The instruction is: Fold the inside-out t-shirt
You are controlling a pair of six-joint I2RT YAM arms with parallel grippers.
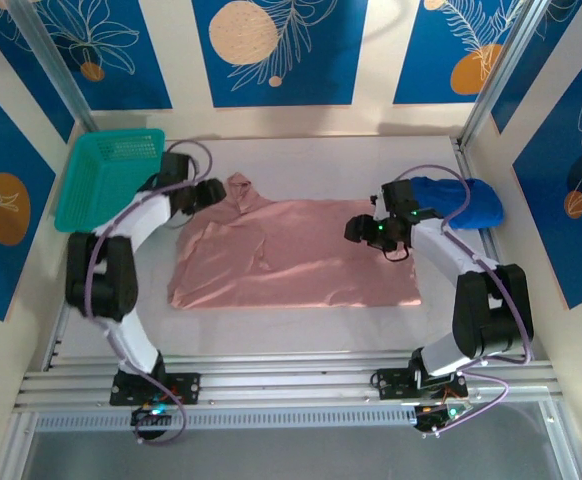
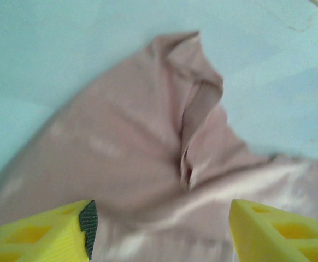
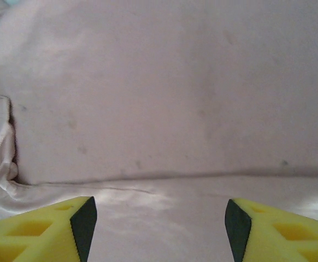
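Note:
I should next grip the inside-out t-shirt [image 1: 296, 262] with my left gripper by its bunched far point [image 1: 239, 186], to fold that far side of the t-shirt over its near side.
The salmon-pink inside-out t-shirt [image 1: 296, 262] lies spread flat on the table, with a bunched point [image 1: 239, 186] sticking up at its far left. My left gripper [image 1: 216, 192] hovers at that far left corner, open, with nothing between its yellow fingers [image 2: 49, 234]. In the left wrist view the t-shirt [image 2: 126, 147] shows a deep vertical fold, and the left gripper [image 2: 159, 226] sits just above it. My right gripper [image 1: 355, 230] is over the shirt's far right part, open and empty. The right gripper [image 3: 159, 218] looks down on smooth cloth [image 3: 164, 98] crossed by a flat edge line.
A teal basket [image 1: 106, 178] stands at the far left of the table. A royal-blue garment [image 1: 468, 202] lies bunched at the far right, behind the right arm. Aluminium rails [image 1: 291, 375] run along the near edge, and frame posts stand at both back corners.

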